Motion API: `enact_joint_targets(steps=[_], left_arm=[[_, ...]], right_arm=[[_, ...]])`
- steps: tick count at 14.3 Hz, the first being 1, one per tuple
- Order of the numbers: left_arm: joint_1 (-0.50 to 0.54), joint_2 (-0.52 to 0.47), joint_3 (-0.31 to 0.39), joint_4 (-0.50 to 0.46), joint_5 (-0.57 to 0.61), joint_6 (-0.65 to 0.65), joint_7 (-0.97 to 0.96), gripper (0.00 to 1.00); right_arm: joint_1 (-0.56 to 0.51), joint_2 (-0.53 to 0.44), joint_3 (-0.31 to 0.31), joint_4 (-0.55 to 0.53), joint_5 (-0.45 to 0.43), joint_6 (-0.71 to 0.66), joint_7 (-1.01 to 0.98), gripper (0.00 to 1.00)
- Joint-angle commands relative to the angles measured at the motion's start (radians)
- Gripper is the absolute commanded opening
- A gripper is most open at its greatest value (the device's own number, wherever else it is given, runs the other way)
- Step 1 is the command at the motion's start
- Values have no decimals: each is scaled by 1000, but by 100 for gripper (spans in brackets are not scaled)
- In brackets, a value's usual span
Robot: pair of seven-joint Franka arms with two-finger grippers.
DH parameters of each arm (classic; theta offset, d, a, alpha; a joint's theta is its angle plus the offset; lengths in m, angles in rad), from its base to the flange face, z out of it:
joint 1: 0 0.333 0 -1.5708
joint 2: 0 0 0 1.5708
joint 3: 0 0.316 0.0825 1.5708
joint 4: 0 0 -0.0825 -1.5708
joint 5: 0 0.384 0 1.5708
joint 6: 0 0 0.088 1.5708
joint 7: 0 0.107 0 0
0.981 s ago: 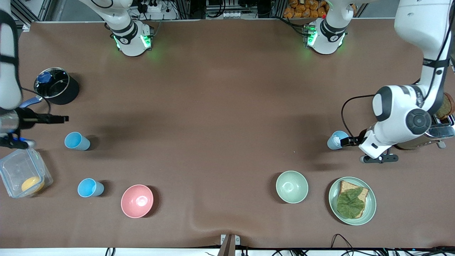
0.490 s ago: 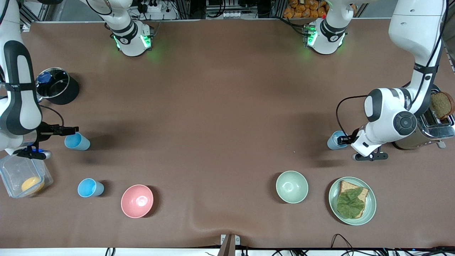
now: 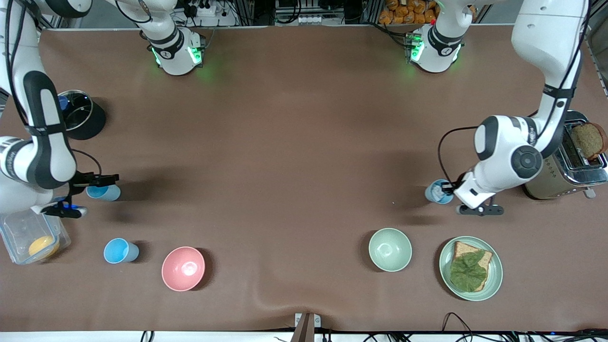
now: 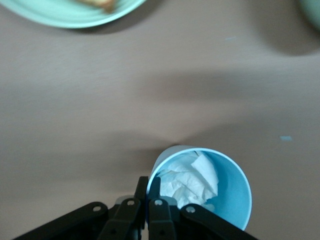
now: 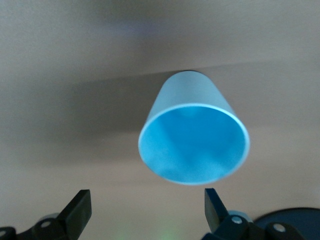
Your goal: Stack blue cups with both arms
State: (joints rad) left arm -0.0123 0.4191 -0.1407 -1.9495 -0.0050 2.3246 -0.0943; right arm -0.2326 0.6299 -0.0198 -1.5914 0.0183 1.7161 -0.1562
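Note:
My right gripper is going to grab the sky-blue cup [image 5: 187, 92] next, taking it by its open rim [image 5: 194, 182], so that the blue cups can be stacked.
A paler blue cup [image 3: 435, 192] with crumpled white paper in it is at the left arm's end of the table. My left gripper [image 3: 447, 189] is shut on its rim [image 4: 200, 186], one finger inside and one outside [image 4: 148, 183]. A sky-blue cup [image 3: 105, 193] stands at the right arm's end. My right gripper [image 3: 105, 180] is open right at it, the cup [image 5: 194, 144] just ahead of the spread fingers [image 5: 146, 205]. A second sky-blue cup [image 3: 119, 251] stands nearer the front camera.
A pink bowl [image 3: 183, 268] stands beside the second sky-blue cup. A pale green bowl [image 3: 390, 249] and a plate [image 3: 496, 275] with bread and a leaf lie near the left gripper. A toaster [image 3: 567, 168], a black pot [image 3: 85, 123] and a clear box [image 3: 19, 232] stand at the table's ends.
My right gripper has come down to the sky-blue cup. My left gripper has moved toward the table's middle, and the paler cup has moved with it.

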Motion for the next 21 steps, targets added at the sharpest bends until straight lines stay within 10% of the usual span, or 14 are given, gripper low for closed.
enact_joint_targets(steps=[1,3,13,16,17,18,21], left_arm=[[-3,-43,-132,7,-26,-5,-155,0],[-36,-17,-227,72,-15,-5,-347,0],[-510,243,-226,287,247,29,-1186,0],[-534,260,-227,287,301,29,-1294,0],[-522,257,-229,285,303,29,-1305,34],[-523,254,-229,284,303,29,-1308,99],[-515,209,-232,285,292,18,-1312,100]], right_arm=[[6,30,1,18,17,8,-13,100],[6,42,1,16,47,29,-13,100],[3,48,1,21,49,118,-94,74],[-8,48,1,18,49,109,-95,20],[-10,48,1,18,49,99,-95,8],[-11,47,1,18,51,92,-95,0],[-28,45,1,14,78,65,-94,0]])
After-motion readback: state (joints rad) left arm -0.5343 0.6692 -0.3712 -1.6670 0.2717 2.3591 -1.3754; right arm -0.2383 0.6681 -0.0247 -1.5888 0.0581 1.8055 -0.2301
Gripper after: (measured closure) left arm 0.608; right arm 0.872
